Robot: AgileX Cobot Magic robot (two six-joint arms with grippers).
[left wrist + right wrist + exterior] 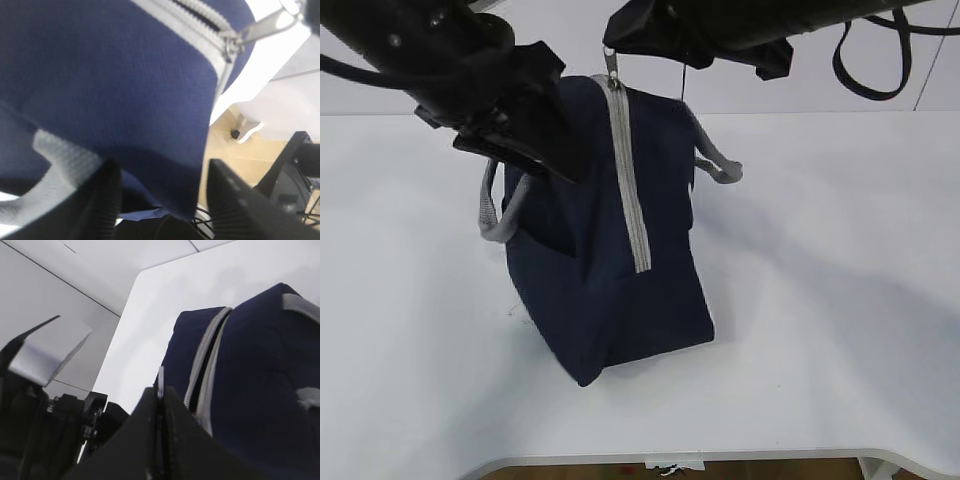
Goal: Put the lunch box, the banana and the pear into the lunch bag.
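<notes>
I should next pinch the navy fabric by its hanging fold (167,182) with my left gripper. The fold stands out narrow, while the bag's broad panel (117,75) is spread wide and slack.
The navy lunch bag (610,270) stands on the white table, its grey zipper (630,180) running down the front. My right gripper (620,45) is above the bag's top, shut on the metal zipper pull (611,62), which shows as a thin sliver (160,380) between the closed fingers. My left gripper (555,160) is at the bag's upper left. In the left wrist view its fingers (102,200) stand apart around a hanging fold of the bag's fabric (165,165), with a gap on the right side. The lunch box, banana and pear are out of view.
Grey webbing handles hang at the bag's left (495,225) and right (720,160). The table (840,300) ends in a front edge near the bottom of the exterior view. A black cable loop (870,70) hangs from the right arm.
</notes>
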